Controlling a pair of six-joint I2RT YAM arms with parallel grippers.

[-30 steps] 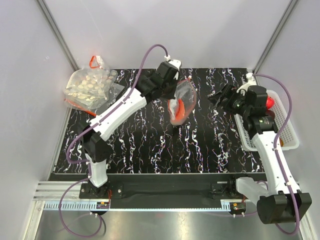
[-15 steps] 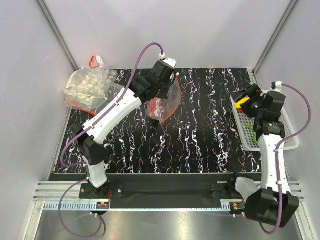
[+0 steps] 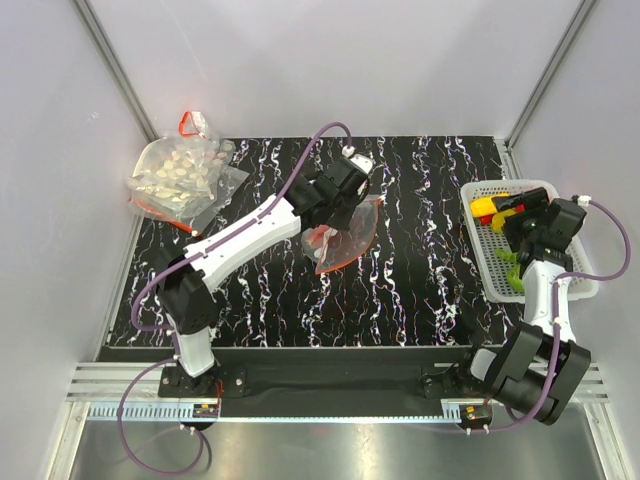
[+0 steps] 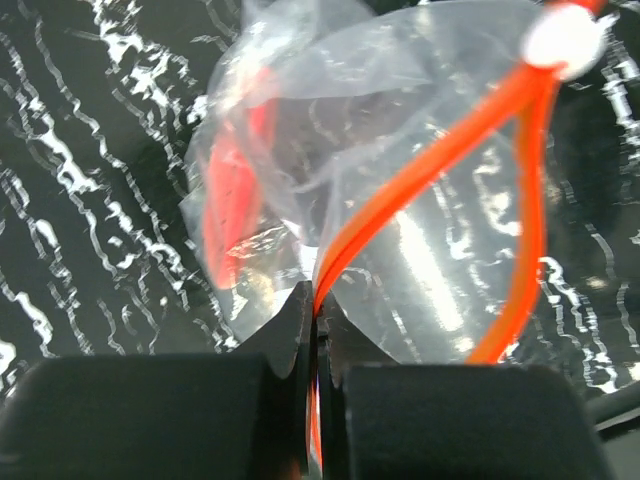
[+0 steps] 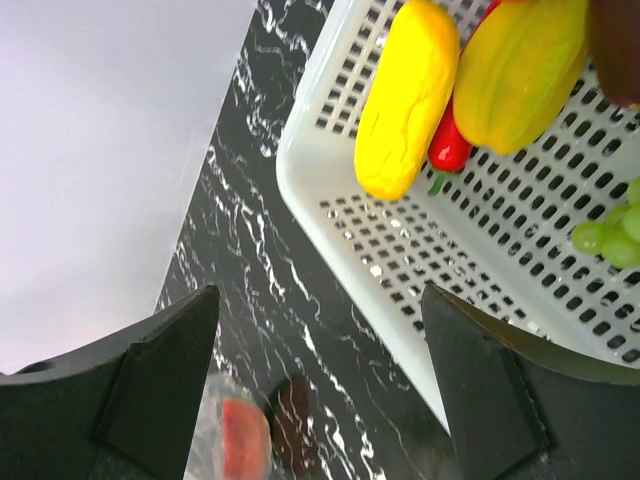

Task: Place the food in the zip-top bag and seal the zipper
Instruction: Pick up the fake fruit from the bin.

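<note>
Next, the right gripper grabs the long yellow food [image 3: 486, 205] across its narrow sides, leaving an end free to enter the zip-top bag [image 3: 350, 228].
My left gripper [image 3: 342, 200] is shut on the red-orange zipper [image 4: 420, 180] of the clear zip-top bag [image 3: 350, 228] and holds it above the table's middle. In the left wrist view the strip runs straight out of the closed jaws. The bag [image 4: 400, 260] hangs open and crinkled, with a red piece [image 4: 230, 195] inside. My right gripper [image 3: 518, 218] is open and empty over the white basket [image 3: 580, 285]. The right wrist view shows the basket [image 5: 330, 170] holding yellow food [image 5: 405, 100], a red pepper [image 5: 450, 148] and green grapes [image 5: 610, 235].
A larger clear bag of whitish pieces [image 3: 180, 172] with a red loop lies at the back left corner. The basket stands at the table's right edge. Grey walls close in the table on three sides.
My right gripper has swung from near the bag to the right, over the basket. My left gripper has carried the bag a little nearer.
</note>
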